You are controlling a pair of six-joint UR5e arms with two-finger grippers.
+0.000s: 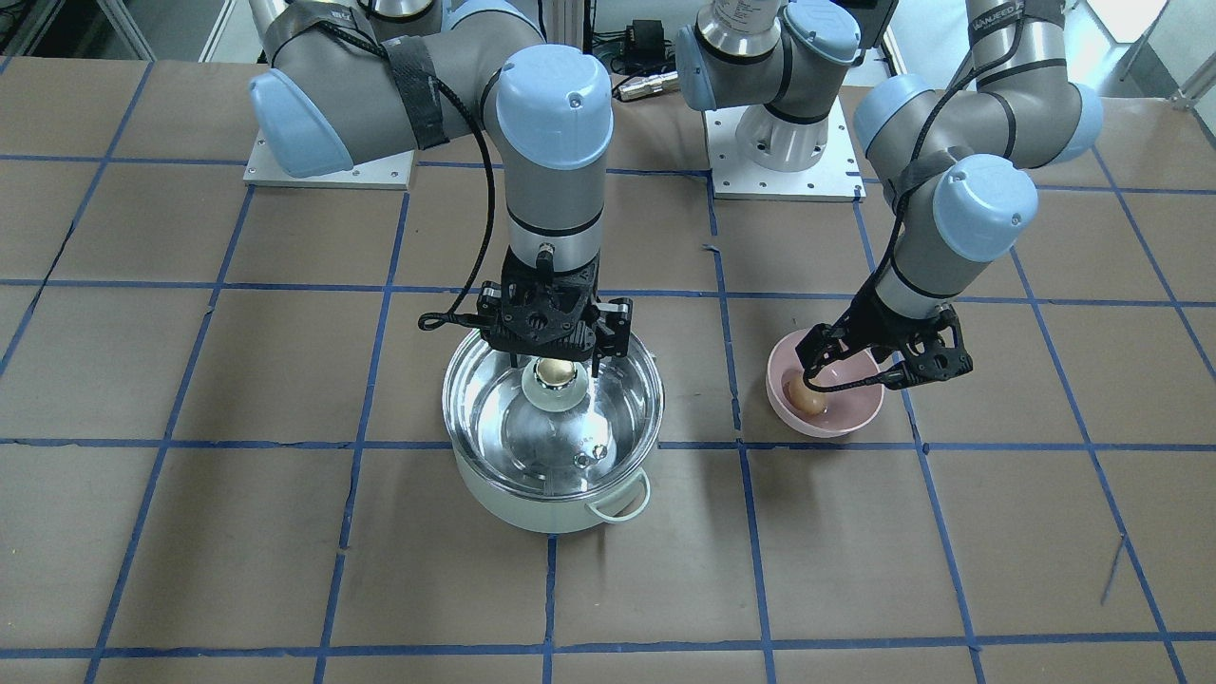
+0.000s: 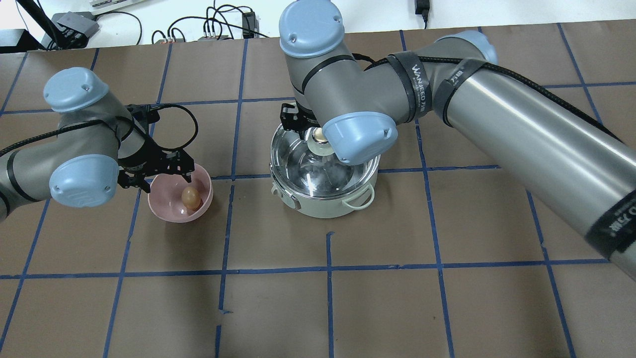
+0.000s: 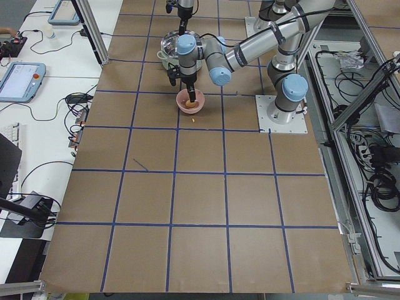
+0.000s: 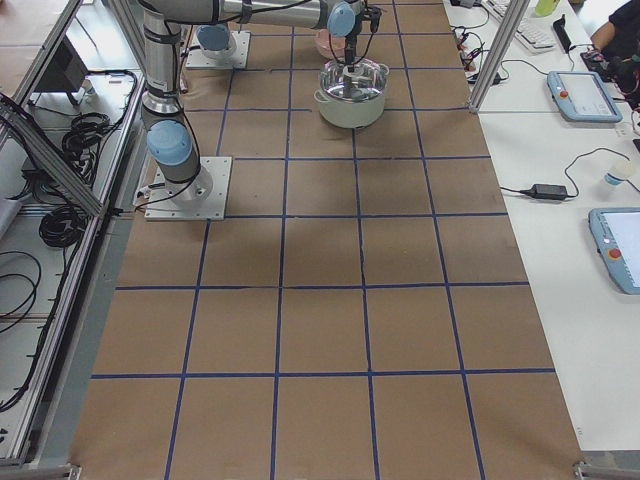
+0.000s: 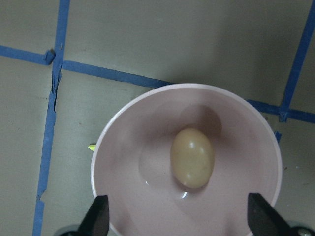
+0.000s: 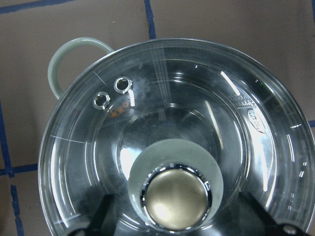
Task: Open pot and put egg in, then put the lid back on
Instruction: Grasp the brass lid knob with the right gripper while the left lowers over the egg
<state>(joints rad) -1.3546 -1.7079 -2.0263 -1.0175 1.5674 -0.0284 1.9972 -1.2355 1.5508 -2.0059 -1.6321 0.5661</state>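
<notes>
The right gripper picks up the glass lid by its gold knob (image 1: 556,371) next, to open the pot (image 1: 532,508) for the egg.
The mint-green pot (image 1: 532,508) stands mid-table with the clear glass lid (image 1: 532,437) resting on it. My right gripper (image 1: 554,359) hangs open just above the lid. In the right wrist view its fingers (image 6: 106,216) stand either side of the gold knob (image 6: 175,199) without touching it. The tan egg (image 1: 807,397) lies in a pink bowl (image 1: 836,423) beside the pot. My left gripper (image 1: 850,372) is open and empty just above the bowl. In the left wrist view the egg (image 5: 192,157) lies ahead of its fingertips (image 5: 98,216).
The table is brown board with a blue tape grid. The bowl (image 2: 166,209) is about one grid square from the pot (image 2: 323,206). Two loop handles (image 6: 59,64) jut from the pot's opposite sides. Both arm bases stand at the robot's edge.
</notes>
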